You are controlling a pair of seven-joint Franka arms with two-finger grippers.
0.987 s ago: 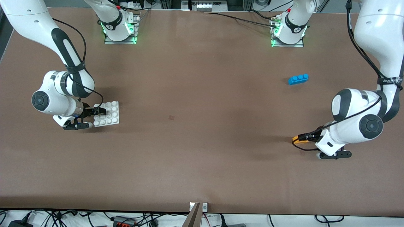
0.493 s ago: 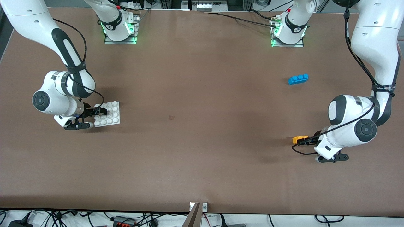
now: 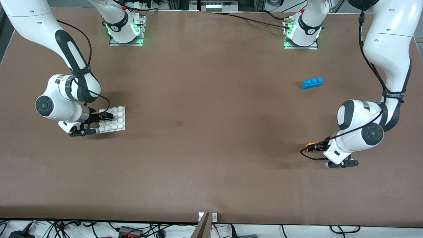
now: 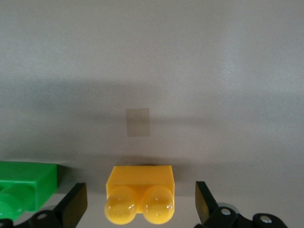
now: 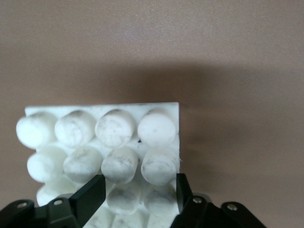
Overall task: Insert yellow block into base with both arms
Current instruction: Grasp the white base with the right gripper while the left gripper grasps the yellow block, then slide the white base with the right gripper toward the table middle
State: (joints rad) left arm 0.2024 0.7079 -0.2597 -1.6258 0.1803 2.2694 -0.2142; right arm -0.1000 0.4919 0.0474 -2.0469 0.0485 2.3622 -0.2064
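Next, my left gripper picks up the block by its ends beside the studs, to insert the yellow block (image 4: 140, 194) into the white base.
The yellow block (image 4: 140, 194), with two studs, lies on the table between my left gripper's (image 4: 140, 205) open fingers, with a gap on each side. In the front view it (image 3: 310, 145) shows only as a sliver at the left gripper (image 3: 314, 146). The white base (image 3: 114, 119) lies flat at the right arm's end. My right gripper (image 3: 106, 116) reaches over it from the side. In the right wrist view the open fingers (image 5: 92, 195) straddle two rows of studs at one edge of the base (image 5: 102, 137).
A green brick (image 4: 26, 186) lies right beside the yellow block, just outside one left finger; the arm hides it in the front view. A blue three-stud brick (image 3: 312, 82) lies farther from the camera, out on the open table.
The left arm has swung and its hand has settled lower around the yellow block, covering more of it. The right gripper has crept slightly further over the base, which has stayed put.
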